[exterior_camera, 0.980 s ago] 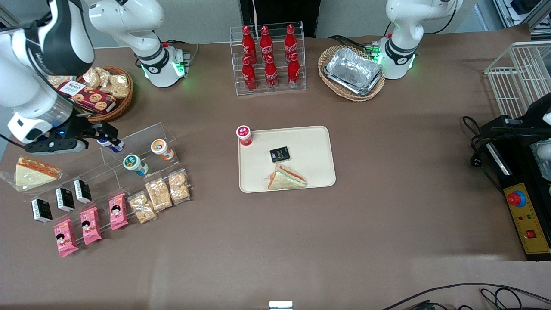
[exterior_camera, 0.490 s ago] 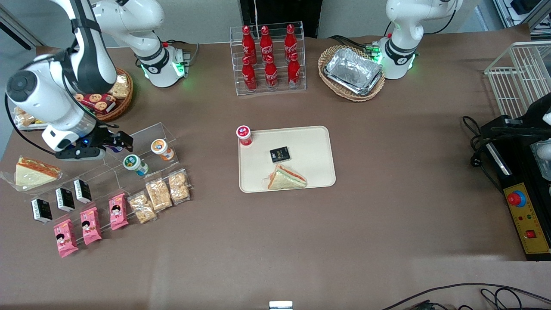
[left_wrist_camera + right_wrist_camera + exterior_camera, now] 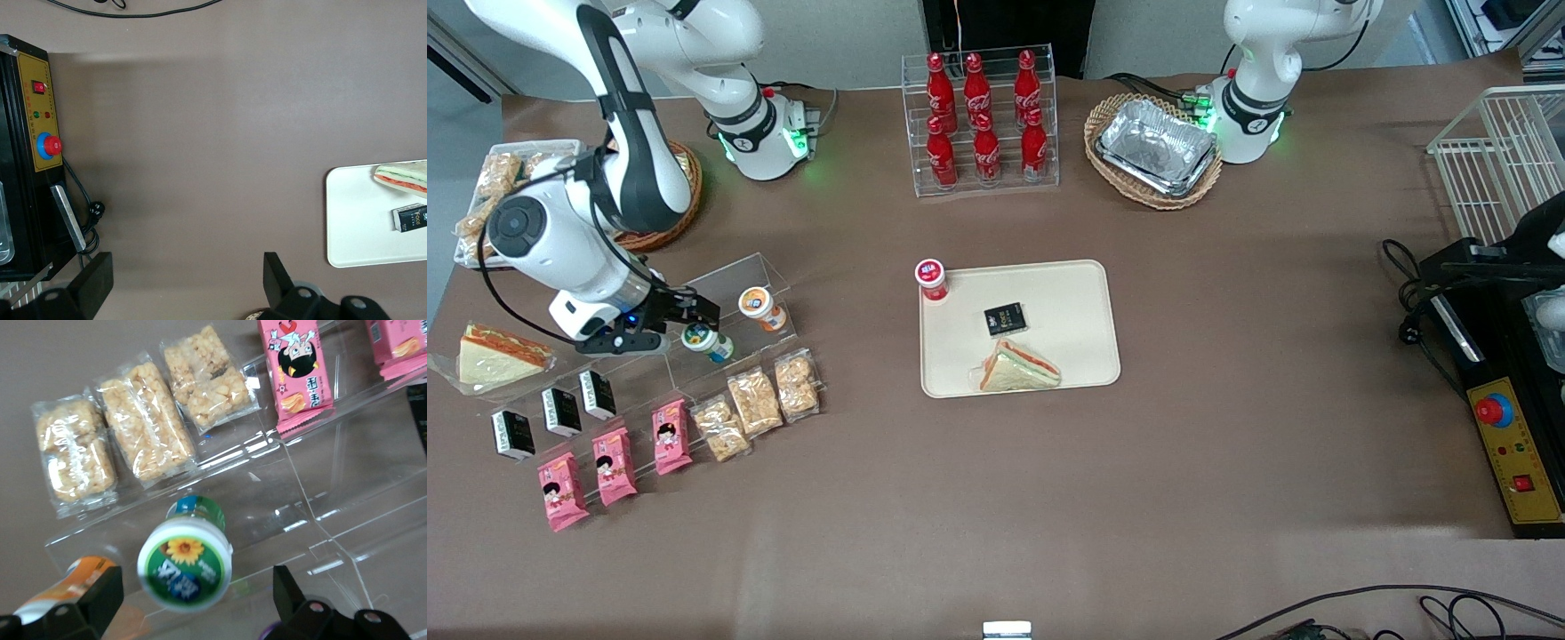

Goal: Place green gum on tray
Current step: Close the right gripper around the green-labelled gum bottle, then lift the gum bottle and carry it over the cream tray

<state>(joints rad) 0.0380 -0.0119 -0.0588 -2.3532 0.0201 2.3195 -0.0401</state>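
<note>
The right gripper grabs the green gum by its white-rimmed lid next, to place the green gum on the tray.
The green gum, a small white bottle with a green lid, stands on the clear acrylic stand toward the working arm's end of the table. In the right wrist view the green gum shows its sunflower lid from above. My right gripper hovers just above it, open, with one finger to each side of the lid and nothing held. Its dark fingertips frame the bottle. The beige tray lies mid-table, and its corner also shows in the left wrist view as a pale tray.
An orange-lidded bottle stands beside the gum. A red-lidded bottle stands at the tray's corner; a sandwich and a black packet lie on the tray. Rice-cracker packs and pink snack packs sit nearer the camera.
My right arm has swung nearer the camera and along the stand, from the purple-lidded bottle to just above the green gum. Nothing on the table has moved.
</note>
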